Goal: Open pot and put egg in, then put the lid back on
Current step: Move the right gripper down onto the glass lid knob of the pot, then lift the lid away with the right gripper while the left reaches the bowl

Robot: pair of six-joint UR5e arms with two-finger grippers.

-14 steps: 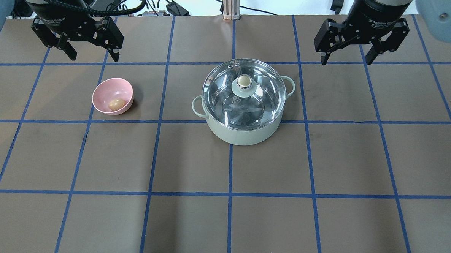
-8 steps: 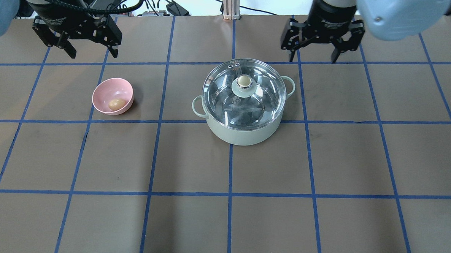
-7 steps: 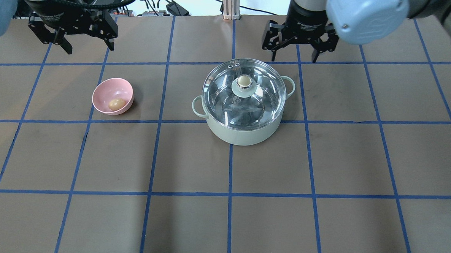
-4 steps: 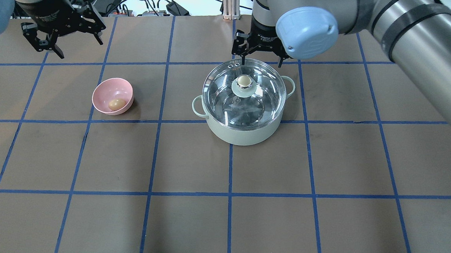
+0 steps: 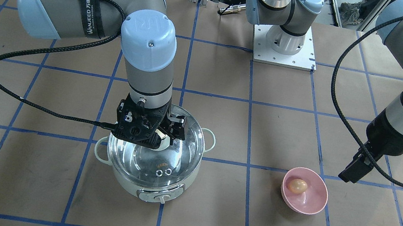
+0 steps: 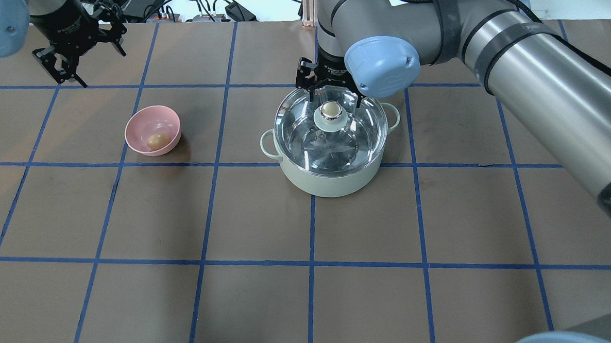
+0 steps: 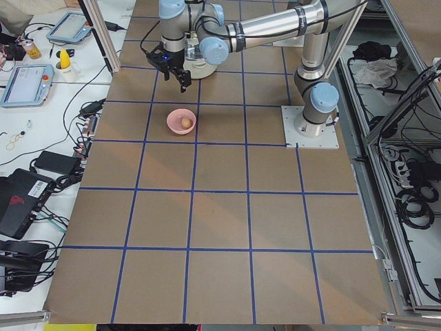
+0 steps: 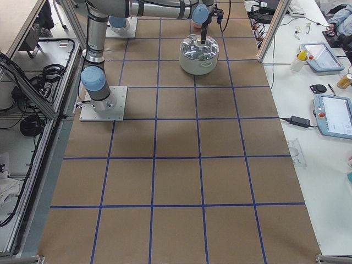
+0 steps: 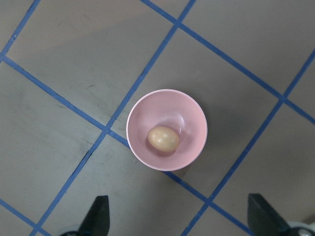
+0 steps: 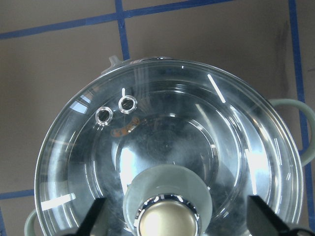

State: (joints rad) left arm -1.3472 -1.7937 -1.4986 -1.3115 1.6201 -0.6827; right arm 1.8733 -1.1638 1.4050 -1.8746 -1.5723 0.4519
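I will grab the glass lid by its narrow beige knob with my right gripper next, because the lid is far wider than my open fingers.
The mint-white pot stands mid-table with the clear glass lid on it; its beige knob shows on top. My right gripper is open just over the lid, its jaws wide apart on either side of the knob, as the right wrist view shows. The tan egg lies in a pink bowl to the pot's left. My left gripper is open and empty, up above and behind the bowl; the left wrist view looks down on the egg.
The table is brown paper with a blue tape grid. The right arm's long links reach over the table's back right. The pot's knob panel faces away from the robot. Cables and boxes lie beyond the table's back edge.
My right gripper has swung left from the back right corner to over the lid's knob, still open. My left gripper has drifted a little left and turned.
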